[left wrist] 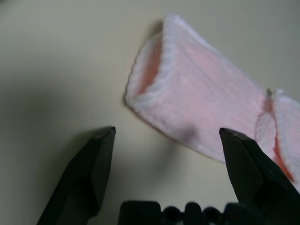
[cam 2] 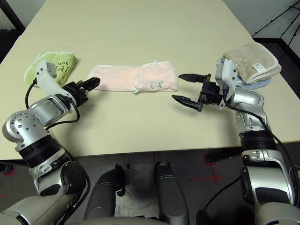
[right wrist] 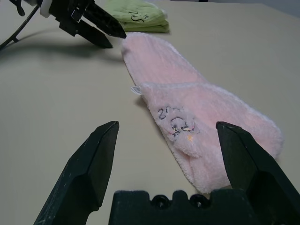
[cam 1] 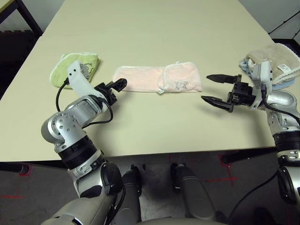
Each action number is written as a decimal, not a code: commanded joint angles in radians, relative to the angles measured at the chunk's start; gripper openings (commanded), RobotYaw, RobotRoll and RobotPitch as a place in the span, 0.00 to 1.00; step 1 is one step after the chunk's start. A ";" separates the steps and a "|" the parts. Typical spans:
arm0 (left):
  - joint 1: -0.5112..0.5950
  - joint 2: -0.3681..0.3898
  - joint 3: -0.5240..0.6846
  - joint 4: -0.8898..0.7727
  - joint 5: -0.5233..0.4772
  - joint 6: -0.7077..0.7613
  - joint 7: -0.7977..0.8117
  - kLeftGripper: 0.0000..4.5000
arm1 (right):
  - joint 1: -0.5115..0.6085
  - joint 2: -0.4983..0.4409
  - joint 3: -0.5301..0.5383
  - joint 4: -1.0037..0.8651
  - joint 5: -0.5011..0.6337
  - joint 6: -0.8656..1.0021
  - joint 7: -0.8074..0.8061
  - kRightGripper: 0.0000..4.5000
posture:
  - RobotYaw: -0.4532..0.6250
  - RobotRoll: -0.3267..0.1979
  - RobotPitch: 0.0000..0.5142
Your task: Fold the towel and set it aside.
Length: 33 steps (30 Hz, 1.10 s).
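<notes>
My left gripper is to grab the towel next by the white-trimmed edge at its open end, where the layers gape while the rest lies flat.
The pale pink towel [cam 1: 157, 78] lies mid-table as a long folded strip, its right end lapped over with the grey motif [right wrist: 176, 119] facing up. My left gripper [cam 1: 118, 86] is open just off the strip's left end [left wrist: 150, 89], holding nothing. My right gripper [cam 1: 214, 88] is open too, a short way to the right of the lapped end, fingers pointing at it and apart from the cloth. In the right wrist view the towel [right wrist: 197, 117] stretches away toward my left gripper [right wrist: 110, 36].
A folded light green towel [cam 1: 77, 65] sits behind my left arm at the table's left. Beige and blue towels [cam 2: 251, 63] are stacked at the right edge behind my right arm. The beige tabletop [cam 1: 154, 126] is bare in front of the pink strip.
</notes>
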 commanded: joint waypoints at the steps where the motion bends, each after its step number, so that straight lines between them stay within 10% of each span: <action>1: -0.003 0.019 -0.013 0.054 0.024 -0.034 0.016 1.00 | 0.005 -0.014 0.001 -0.015 -0.004 -0.003 -0.001 0.99 | 0.27 0.62 0.43; 22: -0.093 0.062 -0.154 0.363 0.021 -0.284 -0.013 1.00 | 0.007 -0.023 -0.001 -0.013 -0.014 -0.013 -0.011 0.99 | 0.22 0.62 0.47; 33: -0.043 0.097 -0.166 0.297 0.004 -0.209 -0.005 0.17 | -0.012 -0.021 0.003 0.038 -0.034 -0.054 -0.018 1.00 | 0.24 0.62 0.48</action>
